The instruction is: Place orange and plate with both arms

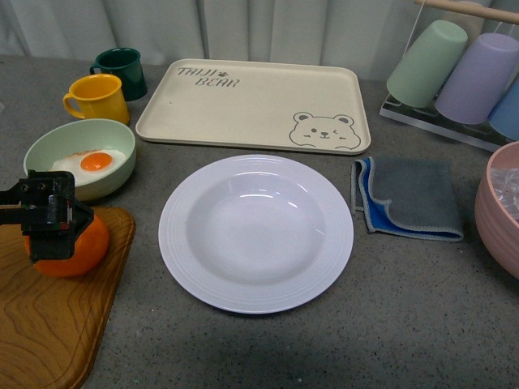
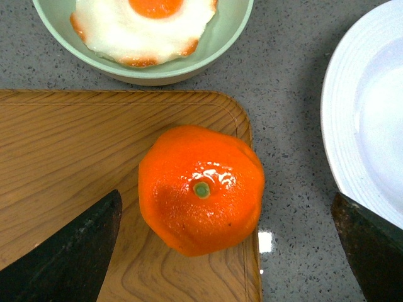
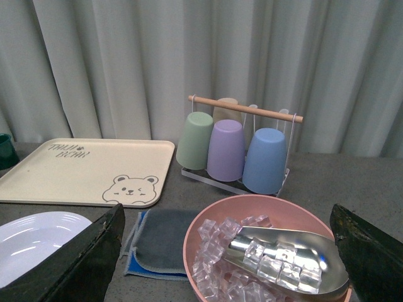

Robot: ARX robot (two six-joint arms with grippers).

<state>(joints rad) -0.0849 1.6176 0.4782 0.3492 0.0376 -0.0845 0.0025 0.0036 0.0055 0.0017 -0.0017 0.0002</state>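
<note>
The orange (image 1: 77, 251) should go on the white plate (image 1: 255, 232), so my left gripper will grab it next by its round sides, on either side of the stem spot.
The orange (image 1: 77, 251) sits on the far right corner of a wooden cutting board (image 1: 49, 324) at the left; in the left wrist view the orange (image 2: 200, 189) shows its green stem spot. My left gripper (image 1: 50, 217) hangs just above it, open, its fingers (image 2: 69, 251) wide to either side. The white ridged plate (image 1: 255, 232) lies in the middle of the table; its rim also shows in the left wrist view (image 2: 352, 126) and in the right wrist view (image 3: 38, 242). My right gripper (image 3: 227, 264) is open, over a pink bowl, and out of the front view.
A pale green bowl with a fried egg (image 1: 81, 158) stands behind the board. Yellow (image 1: 97, 97) and dark green (image 1: 122, 71) mugs, a beige bear tray (image 1: 255, 105), a grey-blue cloth (image 1: 409, 197), a cup rack (image 1: 462, 73) and a pink bowl of ice cubes with a metal scoop (image 3: 267, 258) surround the plate.
</note>
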